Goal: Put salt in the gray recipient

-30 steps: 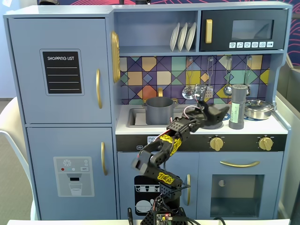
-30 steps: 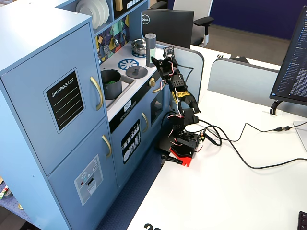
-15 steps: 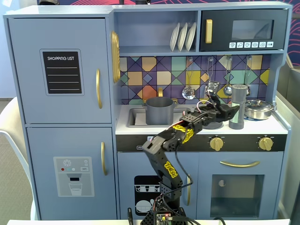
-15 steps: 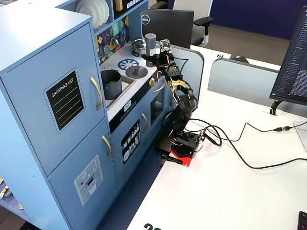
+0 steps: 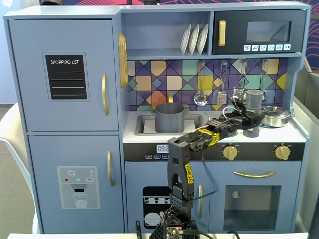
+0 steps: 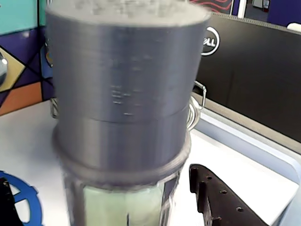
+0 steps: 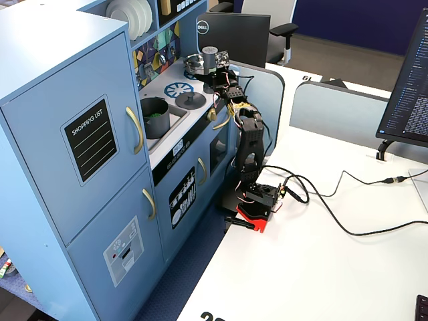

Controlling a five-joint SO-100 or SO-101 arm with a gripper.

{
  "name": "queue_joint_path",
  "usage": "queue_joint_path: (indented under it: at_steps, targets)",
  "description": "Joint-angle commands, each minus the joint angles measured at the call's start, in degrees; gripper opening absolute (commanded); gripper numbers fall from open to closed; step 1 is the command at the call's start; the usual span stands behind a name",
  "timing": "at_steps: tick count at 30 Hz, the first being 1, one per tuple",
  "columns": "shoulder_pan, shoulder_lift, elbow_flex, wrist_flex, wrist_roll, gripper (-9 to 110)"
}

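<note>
The gripper takes hold of the salt shaker by its lower part [image 5: 252, 130] next, to put salt in the gray recipient [image 5: 169, 118].
The salt [image 6: 127, 94] is a tall dark gray shaker with a pale green label. It fills the wrist view and stands upright on the white stove top, at the right in a fixed view [image 5: 254, 98]. My gripper [image 6: 101, 183] is open with its jaws on either side of the shaker's lower part. A gap shows between the right finger [image 6: 211, 197] and the shaker. The gray recipient [image 5: 169, 118] sits in the sink to the left, apart from the gripper. It also shows in a fixed view [image 7: 150, 124] with something green inside.
A shiny silver pan [image 5: 275, 115] stands right behind the shaker at the far right. A flat gray knobbed lid [image 7: 190, 100] lies on the front burner beside a blue burner ring [image 7: 177, 89]. Utensils hang on the tiled back wall [image 5: 199, 74].
</note>
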Motion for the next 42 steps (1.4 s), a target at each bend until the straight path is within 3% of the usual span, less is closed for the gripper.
queue_joint_path:
  at_steps: [1, 8, 11, 20, 29, 42]
  targets:
    - [-0.44, -4.31, -10.11, -2.11, -0.7, 50]
    - [-1.85, -9.93, -17.49, -2.37, 0.0, 38]
    - [-2.81, -9.49, -17.58, -0.26, -3.43, 0]
    - [-5.01, 3.52, -14.33, 2.2, 10.28, 0]
    - [-21.8, 22.32, -12.39, 27.07, 46.58, 0]
    - [-50.45, 15.21, -21.62, 36.56, 117.77, 0]
